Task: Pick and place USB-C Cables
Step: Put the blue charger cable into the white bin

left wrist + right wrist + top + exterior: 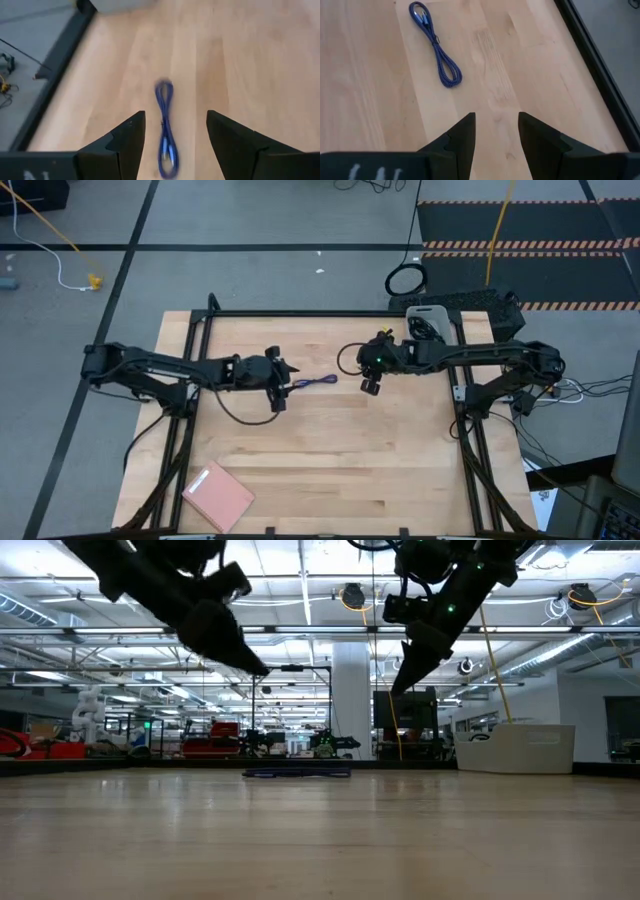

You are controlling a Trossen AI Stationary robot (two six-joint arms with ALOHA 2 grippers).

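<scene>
I need to pick and place the USB-C cable (316,382) (165,131), so I should next grab the cable's folded end beside the plugs with my left gripper.
A blue-purple USB-C cable (316,382), folded into a narrow loop, lies flat on the wooden table between the two arms. In the left wrist view the cable (165,131) runs lengthwise under the gap of my open left gripper (175,120), which hovers above its left end (288,386) without touching it. My right gripper (371,385) is open too and hangs above bare wood to the right of the cable (436,46). The low view shows both grippers, left (256,666) and right (401,686), well above the cable (296,772). Black cords show at the left and right sides of the table.
A pink flat pad (218,495) lies near the table's near left corner. A white bin (432,322) with dark contents stands at the far right edge. A large black cable ring (405,280) lies on the floor beyond the table. Black frame rails (300,313) border the table.
</scene>
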